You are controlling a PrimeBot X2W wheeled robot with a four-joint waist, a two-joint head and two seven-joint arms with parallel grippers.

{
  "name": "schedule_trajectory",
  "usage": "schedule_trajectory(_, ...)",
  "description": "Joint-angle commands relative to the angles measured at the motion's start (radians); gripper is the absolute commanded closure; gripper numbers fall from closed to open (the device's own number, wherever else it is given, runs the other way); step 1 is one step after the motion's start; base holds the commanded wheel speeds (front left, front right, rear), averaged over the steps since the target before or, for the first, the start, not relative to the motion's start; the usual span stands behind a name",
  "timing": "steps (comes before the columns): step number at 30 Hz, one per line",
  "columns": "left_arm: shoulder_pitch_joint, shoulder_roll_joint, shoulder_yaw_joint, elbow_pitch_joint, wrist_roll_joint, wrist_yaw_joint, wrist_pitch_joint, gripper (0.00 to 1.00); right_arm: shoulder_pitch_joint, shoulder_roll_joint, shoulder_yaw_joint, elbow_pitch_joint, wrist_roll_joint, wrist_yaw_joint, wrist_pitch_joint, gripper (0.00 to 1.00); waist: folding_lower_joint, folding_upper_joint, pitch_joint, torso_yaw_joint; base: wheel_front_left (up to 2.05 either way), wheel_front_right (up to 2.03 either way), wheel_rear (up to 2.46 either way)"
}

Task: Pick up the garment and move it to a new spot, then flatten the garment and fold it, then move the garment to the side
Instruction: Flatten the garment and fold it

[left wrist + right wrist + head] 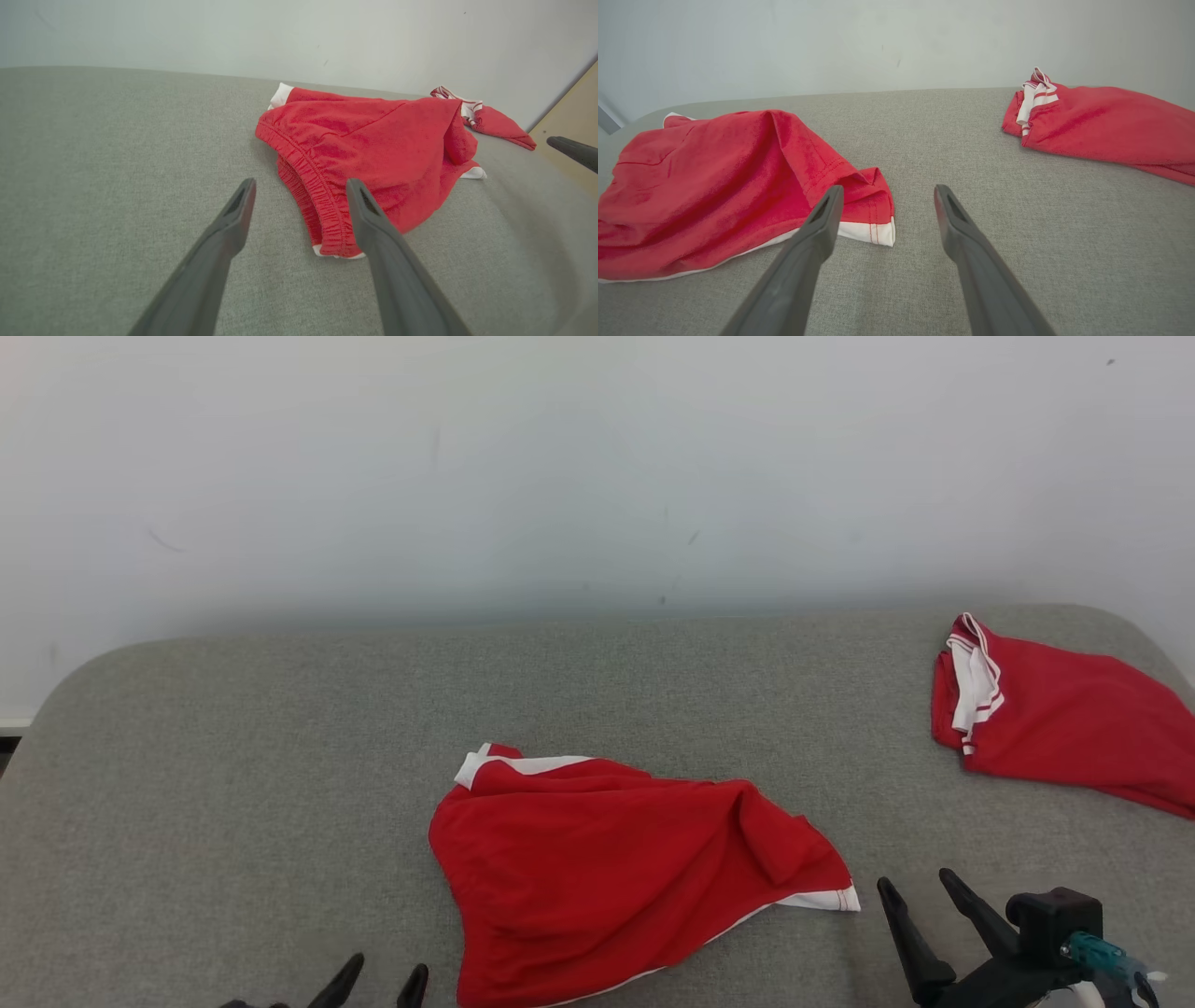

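Next, my right gripper pinches the garment by its white-trimmed hem corner (842, 900) (886, 232). That corner sticks out while the garment lies slack in a crumpled heap.
A crumpled red garment (616, 859) with white trim lies in the middle of the grey surface near its front edge. My left gripper (383, 975) stands open just left of it, empty. In the left wrist view the garment's gathered waistband (322, 205) sits between and beyond that gripper (301, 186), whose fingers stand apart. My right gripper (920, 887) is open to the right of the garment's white-hemmed corner (822, 899). In the right wrist view that corner (871, 231) lies beside the left finger of the gripper (887, 193), nothing held.
A second red garment (1064, 723) with white striped trim lies at the far right of the grey padded surface (233, 756). A pale wall (560, 476) rises behind. A tan floor area (572, 121) shows past the surface's right edge.
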Motion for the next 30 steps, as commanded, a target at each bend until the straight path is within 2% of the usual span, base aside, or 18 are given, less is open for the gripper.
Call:
schedule_trajectory(1, -0.02, -0.006, -0.013, 0.029, 0.001, -0.016, -0.007, 0.0, -0.011, -0.008, 0.008, 0.004, 0.014, -0.001, 0.004, 0.0, -0.0001, 0.0, 0.006, 0.003, 0.0, 0.0, 0.0)
schedule_trajectory(5, -0.053, -0.046, -0.073, 0.115, 0.002, -0.062, -0.014, 0.0, -0.014, -0.012, 0.031, 0.027, 0.016, -0.001, 0.028, 0.0, -0.0001, 0.0, 0.013, 0.008, 0.0, 0.0, 0.0)
schedule_trajectory(11, -0.11, -0.087, -0.15, 0.249, 0.007, -0.095, -0.024, 0.0, -0.048, -0.016, 0.069, 0.095, -0.014, -0.001, 0.034, 0.0, -0.0001, 0.0, 0.02, 0.007, 0.0, 0.0, 0.0)
schedule_trajectory(21, -0.24, -0.126, -0.279, 0.47, 0.027, -0.111, -0.046, 0.0, -0.174, -0.016, 0.138, 0.338, -0.004, -0.001, -0.038, 0.0, -0.0001, 0.0, 0.03, 0.015, 0.0, 0.0, 0.0)
schedule_trajectory(30, -0.336, -0.139, -0.352, 0.584, 0.001, -0.11, -0.093, 0.0, -0.269, 0.0, 0.188, 0.511, 0.02, -0.001, -0.113, 0.0, -0.0001, 0.0, 0.036, 0.016, 0.0, 0.0, 0.0)
